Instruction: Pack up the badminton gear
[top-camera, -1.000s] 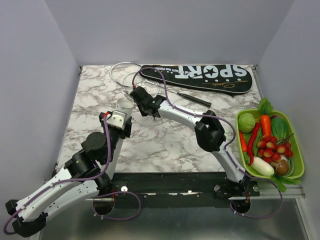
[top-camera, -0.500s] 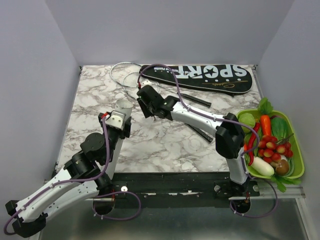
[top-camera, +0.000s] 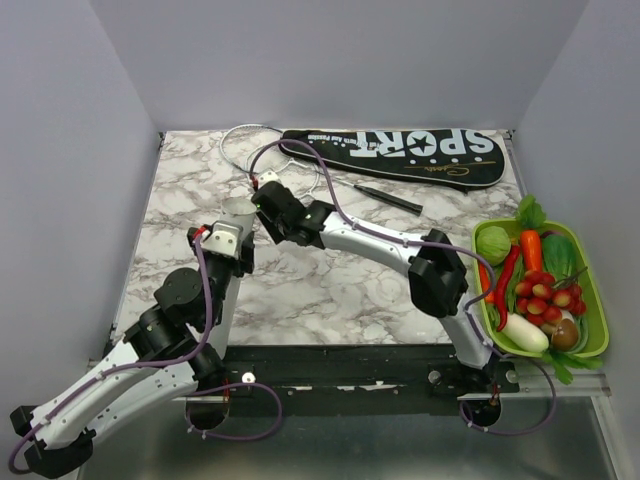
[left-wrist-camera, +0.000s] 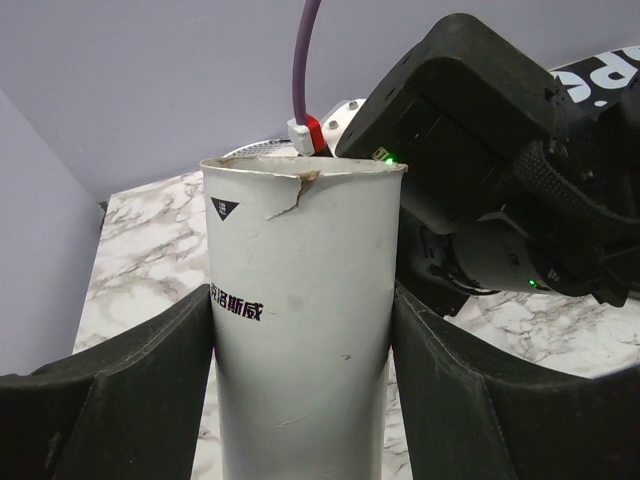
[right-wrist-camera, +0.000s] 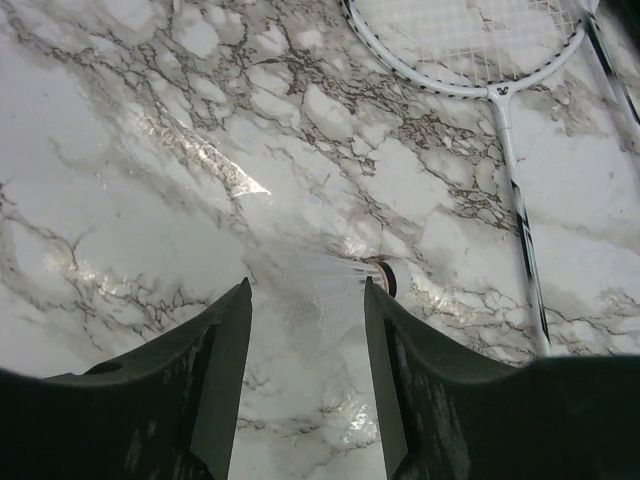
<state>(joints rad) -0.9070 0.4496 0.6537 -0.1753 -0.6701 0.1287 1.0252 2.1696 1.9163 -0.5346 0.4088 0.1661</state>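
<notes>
The robot's right gripper should next grab the last shuttlecock by its skirt (right-wrist-camera: 327, 298), so that its banded base stays free to go into the tube first.
My left gripper (left-wrist-camera: 300, 295) is shut on an upright white cardboard tube (left-wrist-camera: 300, 330) with a torn rim; the tube also shows in the top view (top-camera: 238, 208). My right gripper (right-wrist-camera: 307, 290) is open, low over the marble, with a white shuttlecock (right-wrist-camera: 335, 285) lying between its fingers. In the top view it (top-camera: 264, 192) sits just right of the tube. Two rackets lie at the back, hoops (top-camera: 250, 150) pale; one hoop (right-wrist-camera: 470, 45) and its shaft (right-wrist-camera: 520, 220) show in the right wrist view. The black SPORT bag (top-camera: 400, 155) lies along the back edge.
A green tray (top-camera: 598, 300) of toy vegetables stands at the right edge. A black racket handle (top-camera: 388, 197) lies in front of the bag. Grey walls close the table on three sides. The right arm's body (left-wrist-camera: 500, 180) is close behind the tube.
My right gripper has risen a little and shifted slightly left, just beside the tube. My left arm with the tube has shifted slightly left.
</notes>
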